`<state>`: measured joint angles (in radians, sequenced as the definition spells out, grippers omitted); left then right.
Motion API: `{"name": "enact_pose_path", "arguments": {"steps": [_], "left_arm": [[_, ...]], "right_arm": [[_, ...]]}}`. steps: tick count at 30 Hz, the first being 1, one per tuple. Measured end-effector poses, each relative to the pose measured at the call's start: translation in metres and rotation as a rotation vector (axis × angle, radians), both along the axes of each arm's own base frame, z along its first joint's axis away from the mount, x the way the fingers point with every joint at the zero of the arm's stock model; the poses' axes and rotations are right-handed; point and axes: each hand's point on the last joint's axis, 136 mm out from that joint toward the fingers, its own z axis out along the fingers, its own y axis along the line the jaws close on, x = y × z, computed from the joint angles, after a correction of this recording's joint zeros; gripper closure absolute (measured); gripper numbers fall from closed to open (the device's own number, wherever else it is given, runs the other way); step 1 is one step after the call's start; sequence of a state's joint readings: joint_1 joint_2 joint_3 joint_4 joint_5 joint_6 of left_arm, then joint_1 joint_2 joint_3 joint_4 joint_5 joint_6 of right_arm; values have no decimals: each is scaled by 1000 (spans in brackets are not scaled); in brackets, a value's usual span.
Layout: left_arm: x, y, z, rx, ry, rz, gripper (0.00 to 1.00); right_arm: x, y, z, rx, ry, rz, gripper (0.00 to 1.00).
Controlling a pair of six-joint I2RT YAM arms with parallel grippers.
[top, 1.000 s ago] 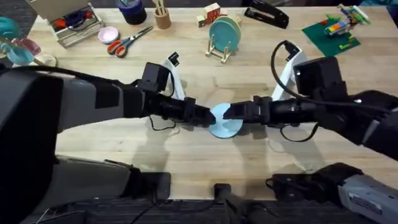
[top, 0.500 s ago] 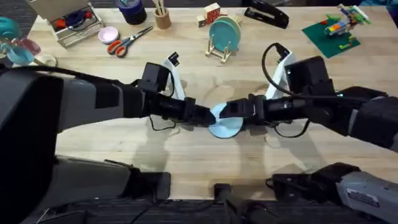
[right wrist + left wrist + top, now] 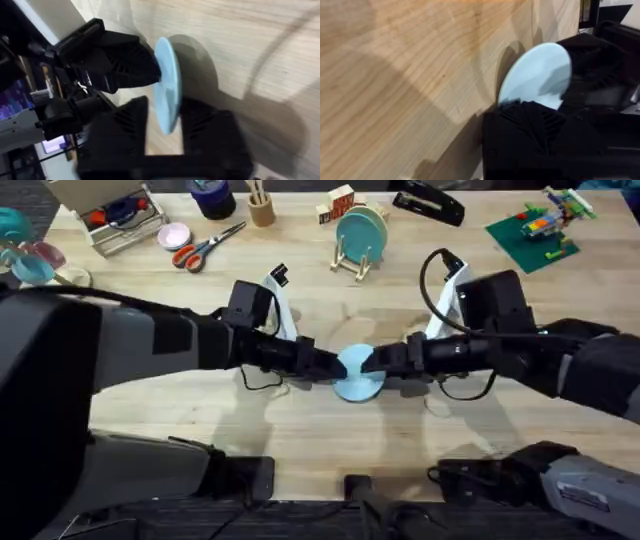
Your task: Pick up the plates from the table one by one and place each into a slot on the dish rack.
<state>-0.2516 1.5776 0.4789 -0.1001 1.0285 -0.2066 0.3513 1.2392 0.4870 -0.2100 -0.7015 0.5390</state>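
Next, my right gripper grabs the pale blue plate by its rim point(image 3: 170, 125) to stand it in a slot on the dish rack.
The pale sky blue plate point(image 3: 356, 376) is tipped up on edge over the middle of the table point(image 3: 300, 442). My left gripper point(image 3: 335, 368) is shut on its left rim; in the left wrist view the plate point(image 3: 540, 75) sticks out past my black fingers point(image 3: 530, 125). My right gripper point(image 3: 376, 363) is at the opposite rim, open, and in the right wrist view its fingers point(image 3: 125, 125) straddle the plate point(image 3: 167, 100) with a gap on each side. The teal plate point(image 3: 362, 230) stands upright in the dish rack point(image 3: 352, 268) at the back centre.
Along the back edge lie orange-handled scissors point(image 3: 205, 245), a small pink dish point(image 3: 175, 235), a wooden cup of sticks point(image 3: 262, 210), an open wooden box point(image 3: 110, 220), a black stapler point(image 3: 430, 205) and a green brick plate point(image 3: 535, 230).
My right arm has swung in toward the middle and its fingers now sit around the blue plate's right rim. The left arm has held still with the plate.
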Motion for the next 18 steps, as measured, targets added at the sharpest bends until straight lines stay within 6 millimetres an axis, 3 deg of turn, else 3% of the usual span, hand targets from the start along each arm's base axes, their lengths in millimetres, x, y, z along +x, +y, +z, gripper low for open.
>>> {"name": "enact_pose_path", "arguments": {"steps": [2,5,18], "left_arm": [[0,0,0,-1,1,2,960],[0,0,1,-4,1,2,959],[0,0,1,-4,4,4,960]], "right_arm": [[0,-1,-1,-5,3,-5,847],[0,-2,-2,-9,7,-9,960],[-1,-2,-3,-10,7,-8,969]]}}
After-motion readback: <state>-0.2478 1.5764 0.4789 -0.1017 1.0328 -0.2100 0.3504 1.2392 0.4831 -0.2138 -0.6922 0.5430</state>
